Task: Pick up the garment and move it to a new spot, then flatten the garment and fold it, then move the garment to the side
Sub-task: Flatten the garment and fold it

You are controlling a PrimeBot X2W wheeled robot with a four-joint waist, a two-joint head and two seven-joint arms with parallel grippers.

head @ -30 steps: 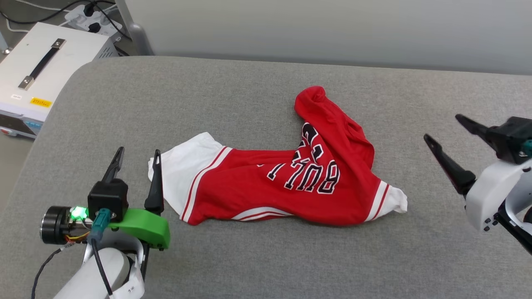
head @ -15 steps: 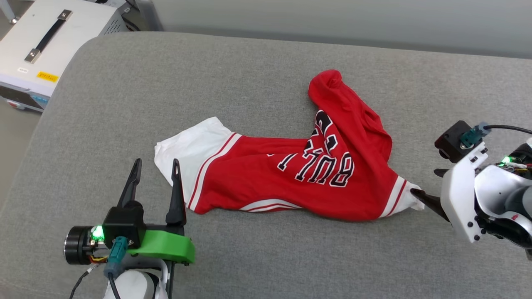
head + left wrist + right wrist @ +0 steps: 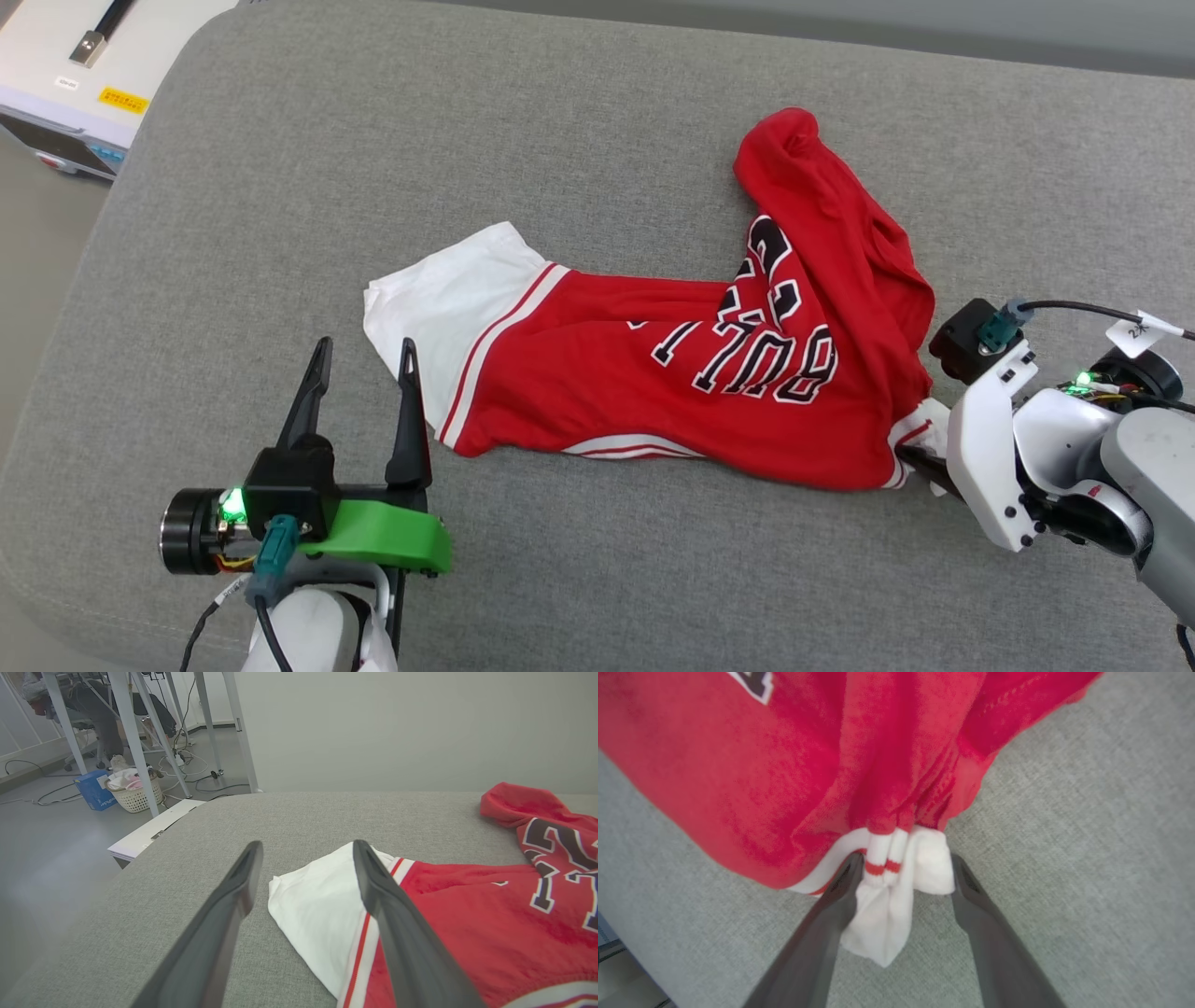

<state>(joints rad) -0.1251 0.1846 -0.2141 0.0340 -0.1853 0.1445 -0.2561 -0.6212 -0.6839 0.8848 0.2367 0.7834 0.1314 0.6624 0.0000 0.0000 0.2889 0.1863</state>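
I should grab the garment by its bunched white sleeve with my right gripper, so that I can pick the garment up and move it.
The garment lies crumpled on the grey padded surface, print side up, with a white sleeve spread at its left end. My left gripper stands open just near of that sleeve. In the left wrist view, the left gripper has one finger over the garment's striped trim. My right gripper is at the garment's right end. In the right wrist view, the right gripper is open, its fingers either side of the bunched white sleeve of the garment.
A white box with a black handle stands off the surface's far left corner. The surface's rounded near edge runs at the lower left. Beyond it are white frame legs, a basket and cables on the floor.
The head camera has tilted down and the picture has shifted. My right gripper swung in from the right and now straddles the right sleeve. My left gripper stays open by the left sleeve.
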